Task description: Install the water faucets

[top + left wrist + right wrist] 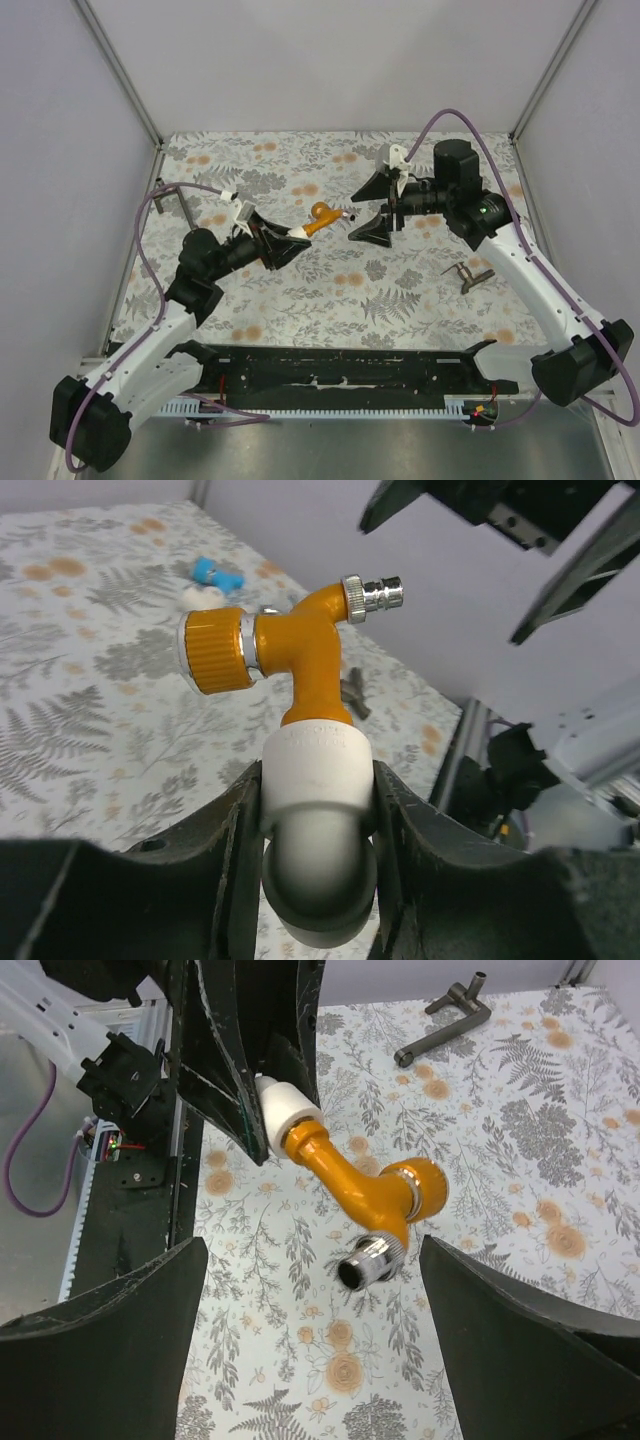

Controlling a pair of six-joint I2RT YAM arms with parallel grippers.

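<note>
My right gripper moves toward the orange neck first and only then closes, since a gap still shows between my fingers and the chrome spout.
The orange faucet [322, 218] has an orange knob, a chrome spout end and a white elbow fitting at its base. My left gripper [285, 245] is shut on the white fitting [318, 765] and holds the faucet [300, 655] in the air over the middle of the mat. My right gripper [372, 210] is open, just right of the spout tip, not touching it. In the right wrist view the faucet [360, 1185] points its chrome spout [365, 1260] between my spread right gripper [312, 1310] fingers.
A dark metal lever handle [470, 272] lies on the floral mat at the right, another [180, 205] at the left edge [450, 1020]. A small blue and white part [218, 577] lies on the mat. A black rail [340, 370] runs along the near edge.
</note>
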